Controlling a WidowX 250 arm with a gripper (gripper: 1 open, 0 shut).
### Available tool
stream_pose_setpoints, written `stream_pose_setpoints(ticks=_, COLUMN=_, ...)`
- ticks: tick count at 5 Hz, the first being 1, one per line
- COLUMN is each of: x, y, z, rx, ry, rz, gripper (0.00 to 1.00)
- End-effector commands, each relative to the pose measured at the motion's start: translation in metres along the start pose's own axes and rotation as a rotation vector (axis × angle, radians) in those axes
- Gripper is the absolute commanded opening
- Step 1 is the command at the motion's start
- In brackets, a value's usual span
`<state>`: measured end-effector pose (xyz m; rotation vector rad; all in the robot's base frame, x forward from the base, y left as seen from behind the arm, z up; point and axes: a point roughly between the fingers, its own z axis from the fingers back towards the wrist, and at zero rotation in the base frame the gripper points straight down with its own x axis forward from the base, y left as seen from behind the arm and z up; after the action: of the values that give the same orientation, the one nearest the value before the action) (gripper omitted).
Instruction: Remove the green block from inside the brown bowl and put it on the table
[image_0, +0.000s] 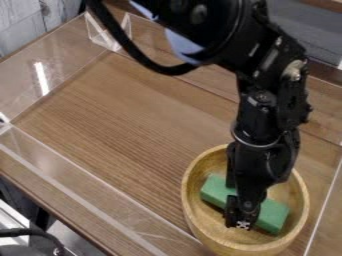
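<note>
Next, my gripper grabs the green block by its middle (241, 205), to lift it out of the brown bowl (201, 212).
The green block (222, 192) lies flat inside the brown bowl (201, 212) at the lower right of the table (134, 110). My black gripper (245, 216) reaches straight down into the bowl and covers the middle of the block. Its fingers stand open around or just over the block; whether they touch it I cannot tell. Both ends of the block show on either side of the gripper. The arm rises from the bowl toward the top of the view.
Low clear acrylic walls (54, 70) edge the table on the left and back. The bowl sits close to the front right edge. A wide stretch of bare wood lies left of the bowl.
</note>
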<state>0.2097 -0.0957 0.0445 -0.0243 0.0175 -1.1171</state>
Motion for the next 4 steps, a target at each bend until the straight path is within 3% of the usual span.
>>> stream_pose_setpoints(ticks=1, x=-0.0001, y=0.0047, z=-0.0008, rx=0.018, ry=-0.013, rz=0.016, gripper=1.00)
stream_pose_setpoints(ticks=2, x=-0.0004, y=0.0056, z=-0.0055, rx=0.021, ry=-0.014, rz=0.023, gripper=0.00)
stream_pose_setpoints(ticks=4, x=-0.0015, y=0.0056, z=-0.0047, rx=0.020, ry=-0.012, rz=0.035, gripper=0.00)
